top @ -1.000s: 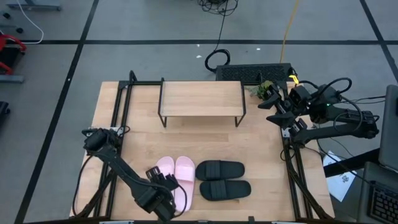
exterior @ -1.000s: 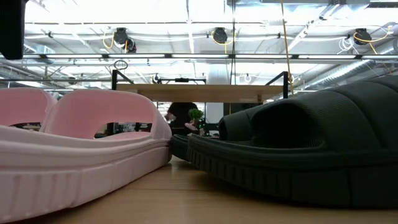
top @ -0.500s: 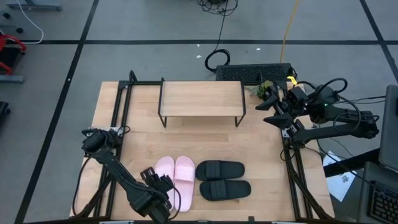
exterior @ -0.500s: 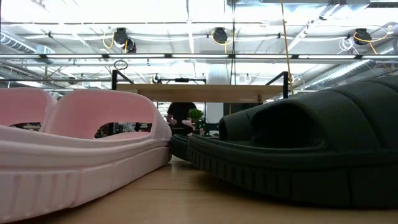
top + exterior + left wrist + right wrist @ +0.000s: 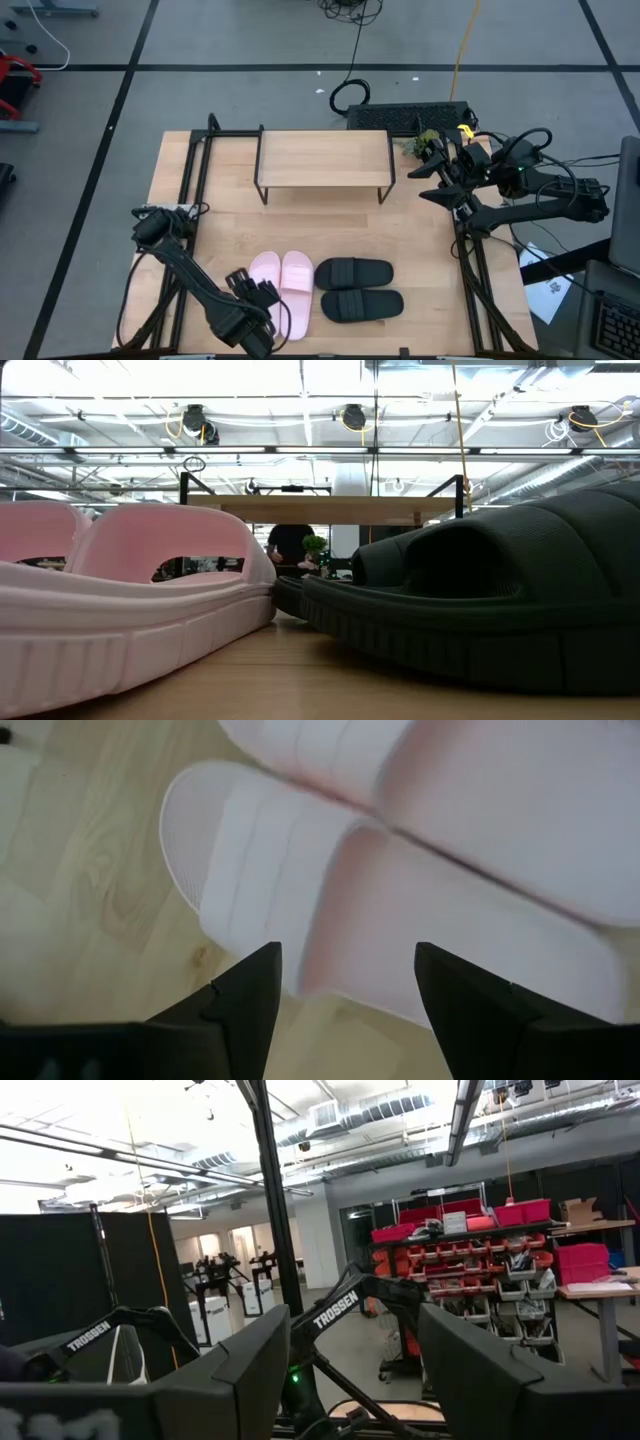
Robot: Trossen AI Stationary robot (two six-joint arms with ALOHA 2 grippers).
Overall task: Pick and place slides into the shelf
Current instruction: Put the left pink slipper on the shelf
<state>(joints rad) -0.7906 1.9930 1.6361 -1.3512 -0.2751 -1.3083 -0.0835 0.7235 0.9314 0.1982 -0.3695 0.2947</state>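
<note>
The left gripper will next grab the pink slide by its wide strap point(image 5: 266, 273). Then the robot will put the slide into the shelf point(image 5: 323, 158).
Two pale pink slides point(image 5: 283, 288) lie side by side, soles on the table near its near edge, and fill the left of the low view point(image 5: 130, 590). Two black slides point(image 5: 358, 290) lie crosswise just right of them, also seen in the low view point(image 5: 480, 600). The shelf point(image 5: 323, 158) stands on its thin black legs at the far middle, its plank bare. My left gripper point(image 5: 258, 296) hovers open over the left pink slide point(image 5: 300, 850), its fingers above that slide's edge. My right gripper point(image 5: 435, 170) is open, raised at the table's far right.
Black rails run along the table's left point(image 5: 195, 170) and right point(image 5: 470, 270) sides. A dark keyboard-like box point(image 5: 405, 115) and cables lie beyond the far edge. Bare wood point(image 5: 320, 225) stretches between the shelf and the slides.
My left gripper has shifted a little toward the table's left and left the top corner of the low view. My right gripper has crept slightly toward the table's left. The slides and the shelf have stayed where they were.
</note>
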